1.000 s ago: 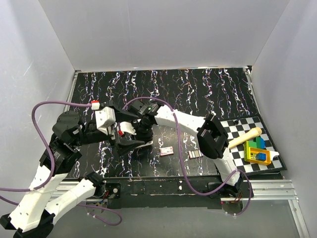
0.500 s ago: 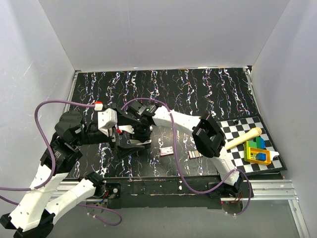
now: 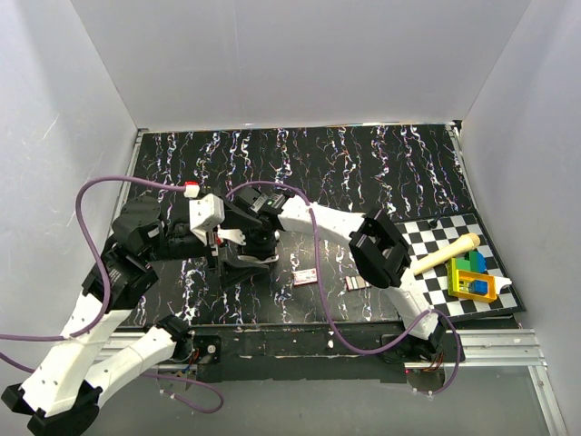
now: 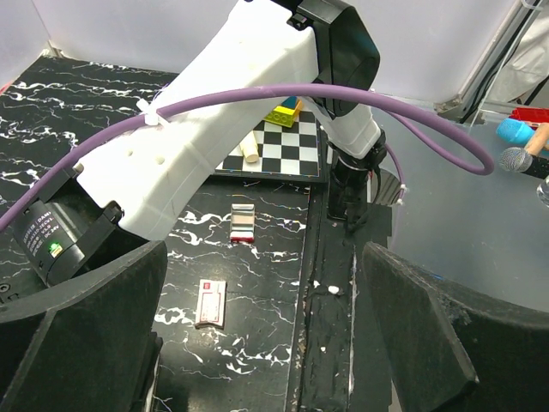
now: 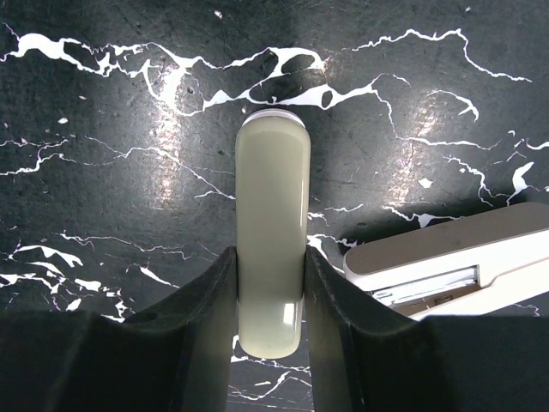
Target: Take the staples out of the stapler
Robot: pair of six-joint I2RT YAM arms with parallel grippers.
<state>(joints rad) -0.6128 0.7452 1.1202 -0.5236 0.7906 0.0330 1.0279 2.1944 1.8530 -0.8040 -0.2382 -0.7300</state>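
I need to open my right gripper: the stapler is above flat, empty marbled table, so it would rest there beside the pale grey part.
In the right wrist view the stapler (image 5: pixel 271 172) shows its cream rounded top, lying lengthwise over the black marbled table. My right gripper (image 5: pixel 270 266) is shut on its near end, with both fingers against its sides. In the top view the right gripper (image 3: pixel 260 238) meets the left gripper (image 3: pixel 238 259) at the table's left middle, and the stapler is hidden between them. My left gripper (image 4: pixel 257 343) is open wide with nothing between its fingers (image 4: pixel 77 343). A pale grey part with a metal strip (image 5: pixel 446 262) lies just right of the stapler; I cannot tell what it is.
A small red-and-white staple box (image 3: pixel 305 277) lies near the front edge, also in the left wrist view (image 4: pixel 211 302). A small striped packet (image 3: pixel 358 283) lies right of it. A checkered board (image 3: pixel 427 238) at right carries a wooden stick (image 3: pixel 447 252) and coloured blocks (image 3: pixel 472 277).
The left arm has shifted a little to the right and up, closer to the right gripper. The right gripper has edged left and still holds the stapler.
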